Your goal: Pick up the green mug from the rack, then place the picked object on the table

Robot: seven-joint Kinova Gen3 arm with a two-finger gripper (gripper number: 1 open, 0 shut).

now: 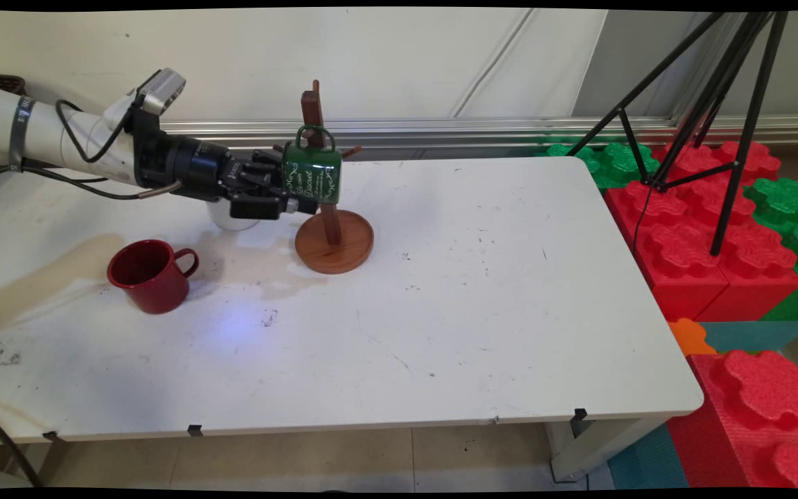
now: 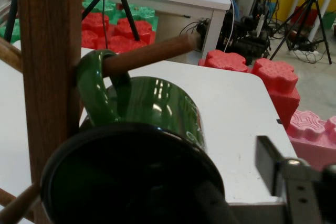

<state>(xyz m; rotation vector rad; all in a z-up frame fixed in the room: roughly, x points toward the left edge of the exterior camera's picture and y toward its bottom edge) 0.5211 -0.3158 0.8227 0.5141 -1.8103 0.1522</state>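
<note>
I should next grab the green mug by its open rim [image 2: 202, 158] with my gripper, so that I can lift the mug off the wooden peg [image 2: 157, 53].
A dark green mug [image 1: 313, 173] with white lettering hangs by its handle on a peg of the wooden mug tree [image 1: 333, 242]. My gripper [image 1: 296, 199] reaches in from the left, at the mug's open mouth. In the hand view the green mug [image 2: 157, 108] fills the middle, its handle looped over the peg [image 2: 147, 53] beside the post [image 2: 47, 66]. The gripper [image 2: 241, 182] is open. One finger [image 2: 278, 166] stands clear of the mug's outer wall on the right, and the other seems to lie inside the rim.
A red mug [image 1: 152, 274] stands on the table [image 1: 496, 291] to the front left, handle to the right. A white cup [image 1: 231, 218] is partly hidden behind the gripper. Red and green foam blocks [image 1: 704, 229] and a black tripod [image 1: 724, 111] stand past the table's right edge.
</note>
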